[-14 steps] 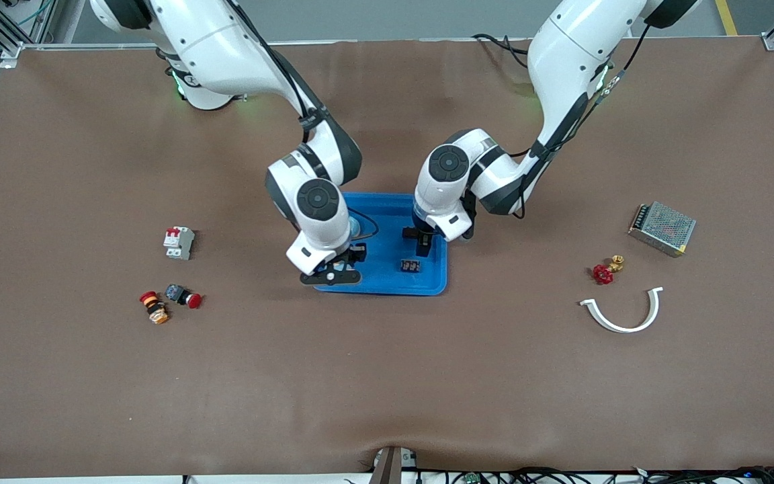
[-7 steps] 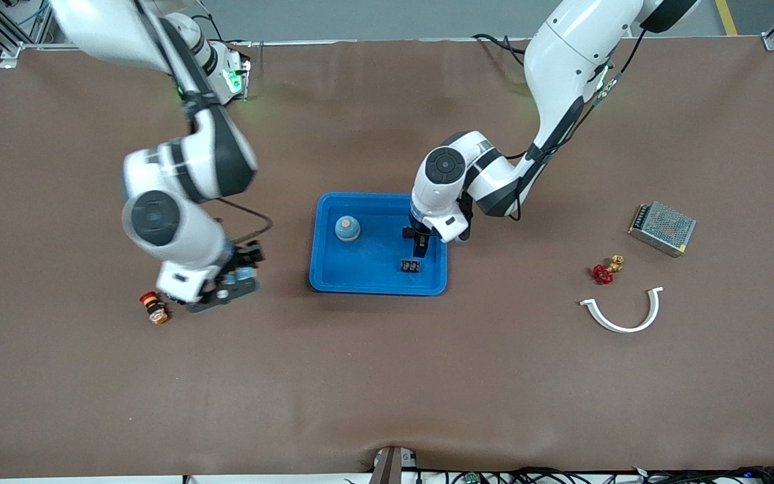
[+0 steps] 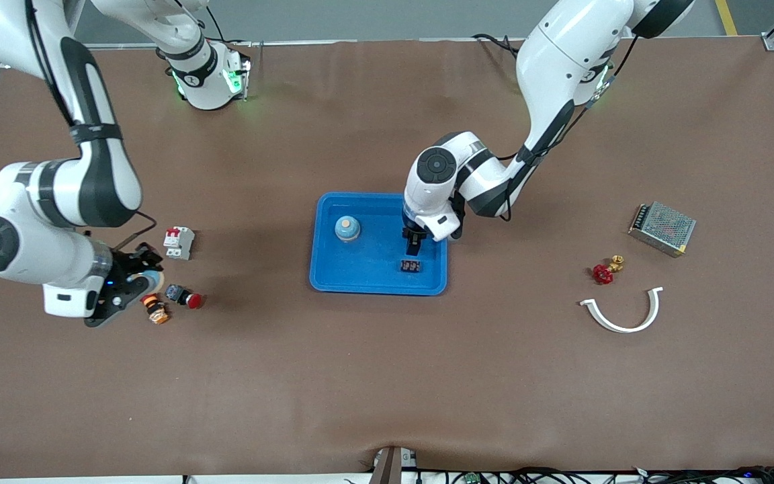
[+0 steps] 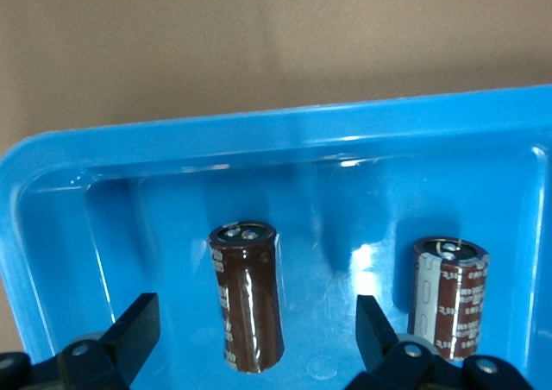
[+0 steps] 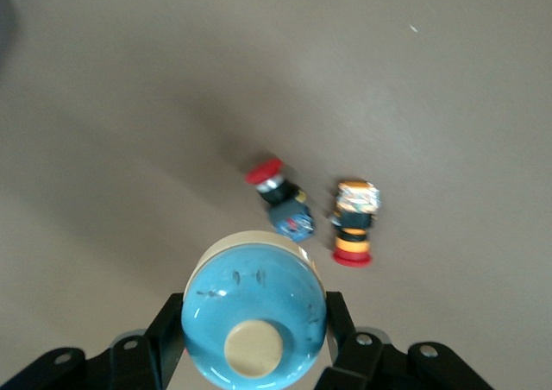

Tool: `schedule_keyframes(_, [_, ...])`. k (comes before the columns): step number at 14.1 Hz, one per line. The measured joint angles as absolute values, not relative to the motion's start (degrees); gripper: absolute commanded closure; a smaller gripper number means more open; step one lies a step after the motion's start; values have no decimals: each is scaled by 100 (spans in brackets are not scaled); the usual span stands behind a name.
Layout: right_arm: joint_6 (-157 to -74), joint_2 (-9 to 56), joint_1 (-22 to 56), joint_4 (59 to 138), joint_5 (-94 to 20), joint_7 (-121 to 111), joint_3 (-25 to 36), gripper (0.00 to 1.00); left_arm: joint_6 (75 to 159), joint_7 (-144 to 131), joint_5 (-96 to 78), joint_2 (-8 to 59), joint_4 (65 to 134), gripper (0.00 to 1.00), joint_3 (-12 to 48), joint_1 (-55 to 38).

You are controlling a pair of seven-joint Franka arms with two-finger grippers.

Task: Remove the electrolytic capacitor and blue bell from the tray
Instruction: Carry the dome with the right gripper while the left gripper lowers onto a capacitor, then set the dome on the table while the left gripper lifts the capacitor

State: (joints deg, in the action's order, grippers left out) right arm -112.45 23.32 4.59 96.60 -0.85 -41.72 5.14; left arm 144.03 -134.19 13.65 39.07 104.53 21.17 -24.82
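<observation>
My left gripper should close on the brown capacitor (image 4: 247,302) now, because its fingers are on either side of the capacitor in the left wrist view, low in the blue tray (image 4: 177,200).
A blue tray (image 3: 333,275) lies mid-table. A blue bell with a cream button (image 3: 347,228) stands in it. Two brown capacitors (image 3: 410,265) lie in the tray near its corner at the left arm's end. My left gripper (image 3: 413,247) is low over them, open. In the left wrist view its fingers (image 4: 138,330) stand either side of one capacitor (image 4: 247,295), not touching it, with the other capacitor (image 4: 450,295) beside it. My right gripper (image 3: 133,289) is shut on a second blue bell (image 5: 254,312), over the table at the right arm's end.
Under and beside the right gripper lie a red-capped push button (image 3: 183,296), an orange and red button (image 3: 154,308) and a white circuit breaker (image 3: 179,243). At the left arm's end are a red valve (image 3: 605,271), a white curved piece (image 3: 622,312) and a metal power supply (image 3: 662,228).
My right arm swung from the tray to the right arm's end of the table, carrying a blue bell. One bell now shows uncovered in the tray. My left gripper shifted slightly over the capacitors.
</observation>
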Motion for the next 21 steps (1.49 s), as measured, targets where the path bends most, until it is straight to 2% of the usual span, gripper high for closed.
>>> schedule_keyframes(4, [-12360, 2303, -157, 10477, -85, -5438, 514, 65, 14403, -13420, 1416, 3946, 10436, 0, 2095, -2486])
schedule_keyframes(5, [-12647, 2299, -299, 10707, -85, -5688, 513, 65, 14403, -13420, 1456, 3946, 10435, 4, 2081, -2486])
schedule_keyframes(7, [-13208, 2292, -584, 11154, -85, -6153, 512, 65, 14403, -13420, 1468, 3947, 10433, 30, 2068, -2486])
schedule_keyframes(8, [-13441, 2286, -695, 11358, -85, -6299, 511, 65, 14403, -13420, 1470, 3947, 10430, 48, 2068, -2486])
schedule_keyframes(9, [-13699, 2276, -781, 11576, -85, -6388, 509, 65, 14403, -13420, 1472, 3947, 10427, 70, 2068, -2487])
schedule_keyframes(11, [-14320, 2244, -867, 12069, -85, -6477, 509, 65, 14402, -13420, 1477, 3947, 10425, 100, 2068, -2501])
schedule_keyframes(14, [-14754, 2211, -914, 12519, -85, -6589, 507, 65, 14389, -13422, 1651, 3948, 10425, 100, 2066, -2600])
schedule_keyframes(21, [-14896, 2151, -1155, 12605, -85, -6906, 507, 64, 14164, -13427, 2060, 3941, 10329, 100, 2066, -2716])
